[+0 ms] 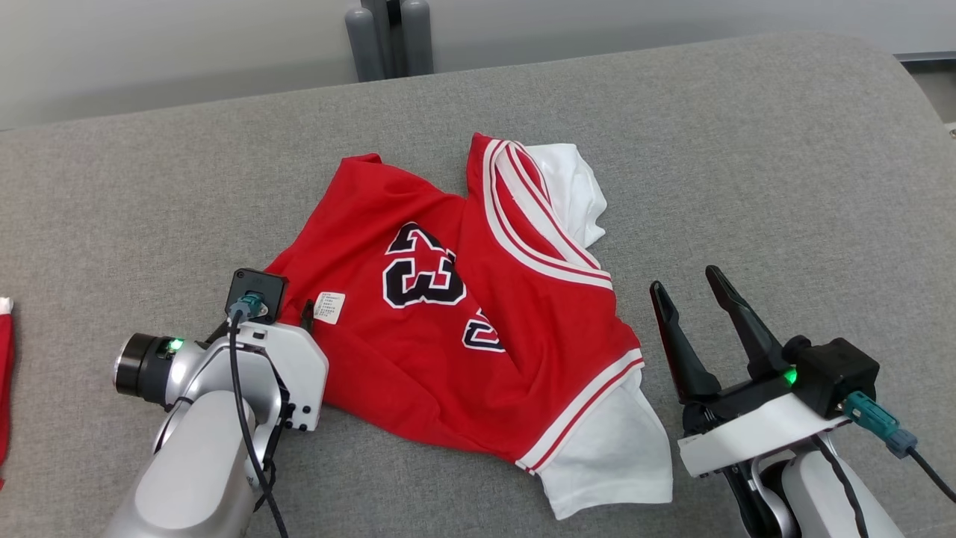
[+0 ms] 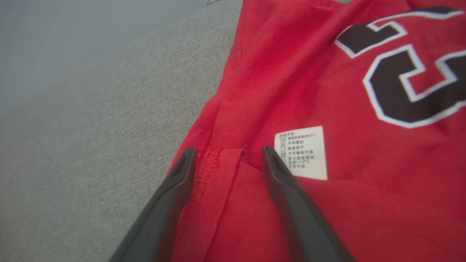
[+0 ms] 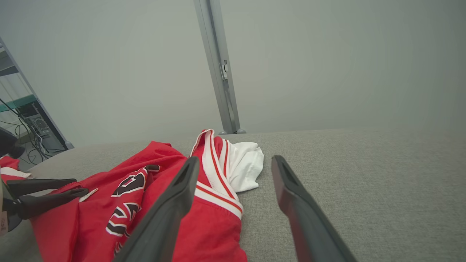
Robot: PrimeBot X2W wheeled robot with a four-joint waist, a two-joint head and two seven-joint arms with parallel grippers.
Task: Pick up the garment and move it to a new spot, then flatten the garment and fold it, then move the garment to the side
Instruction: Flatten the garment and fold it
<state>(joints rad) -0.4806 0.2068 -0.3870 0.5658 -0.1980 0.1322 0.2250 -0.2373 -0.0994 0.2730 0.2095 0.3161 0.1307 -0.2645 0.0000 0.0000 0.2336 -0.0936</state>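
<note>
I should pinch the jersey by its red hem corner [image 1: 293, 306] with my left gripper next. A stitched fold stands up there, and the cloth beside the fold lies loose.
The garment [image 1: 463, 336] is a red jersey with white sleeves and a black "23", lying crumpled on the grey padded surface [image 1: 747, 149]. My left gripper [image 2: 227, 151] is at its near left corner, open, with the stitched red hem fold between the fingers and the white care label [image 2: 301, 152] just to their right. The right wrist view also shows that gripper [image 3: 80, 185] at the garment's [image 3: 153, 174] edge. To the right of the jersey, beside its near white sleeve [image 1: 612, 456], my right gripper [image 1: 684, 280] stands open and holds nothing.
Another red and white cloth [image 1: 6, 373] lies at the far left edge of the surface. Grey posts [image 1: 388, 37] rise behind the back edge. The surface runs bare to the right of the jersey. Shelves with cables [image 3: 25, 120] stand beyond the left side.
</note>
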